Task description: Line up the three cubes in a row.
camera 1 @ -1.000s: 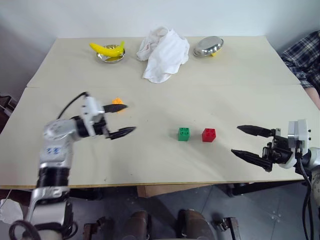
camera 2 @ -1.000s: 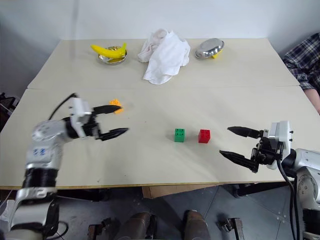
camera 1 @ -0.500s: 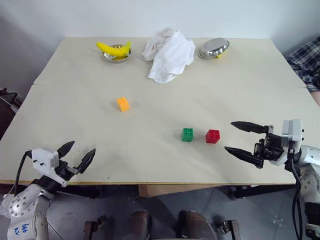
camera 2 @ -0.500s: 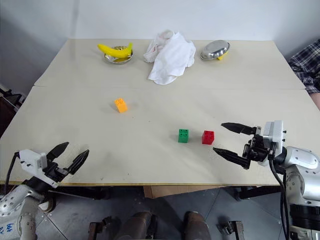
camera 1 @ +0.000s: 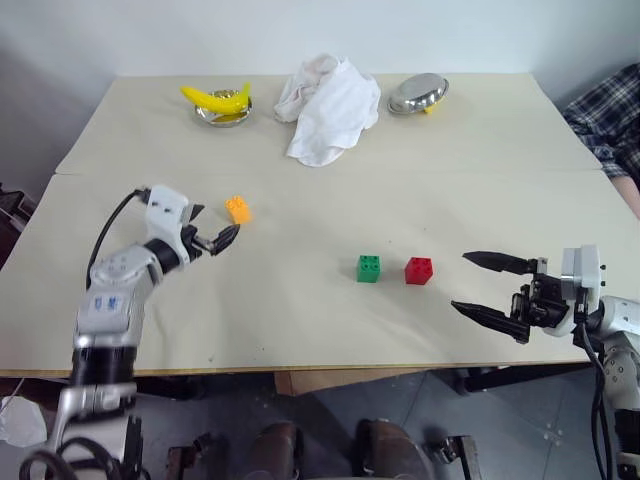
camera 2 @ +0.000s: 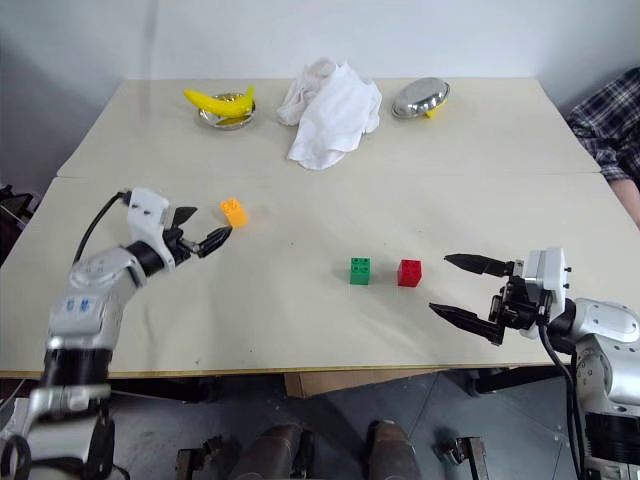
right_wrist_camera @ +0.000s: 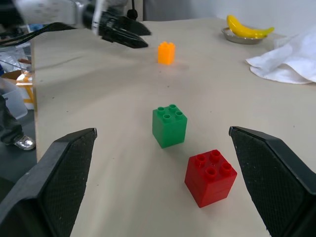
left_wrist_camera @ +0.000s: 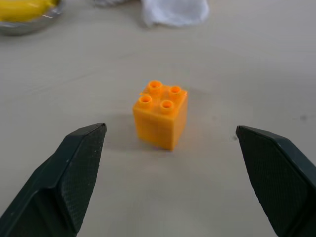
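My left gripper isn't ready to close on the orange cube (camera 1: 238, 208) yet and should move about 5 cm outward, toward the cube, and about 1 cm down first. Its fingers stop short of the cube, so they would miss if they closed now.
The orange cube (camera 1: 238, 208) stands alone on the left half of the table (camera 1: 300, 330). My left gripper (camera 1: 218, 228) is open just short of it; the cube (left_wrist_camera: 160, 114) sits ahead of the fingertips, not touched. The green cube (camera 1: 368, 268) and the red cube (camera 1: 418, 271) stand side by side near the middle, a small gap between them. My right gripper (camera 1: 460, 282) hovers open to the right of the red cube, empty. In the right wrist view the green cube (right_wrist_camera: 169, 125) and red cube (right_wrist_camera: 211, 177) lie ahead of its fingers.
At the far edge a banana (camera 1: 215, 98) lies in a small metal bowl (camera 1: 222, 117), beside a crumpled white cloth (camera 1: 330, 105) and a tilted metal bowl (camera 1: 417, 92). A person's plaid sleeve (camera 1: 610, 115) shows at the right edge.
Half a second ago my left gripper hung back at the table's near edge; it has come forward again to the orange cube. The right gripper has stayed put. The cubes have not moved.
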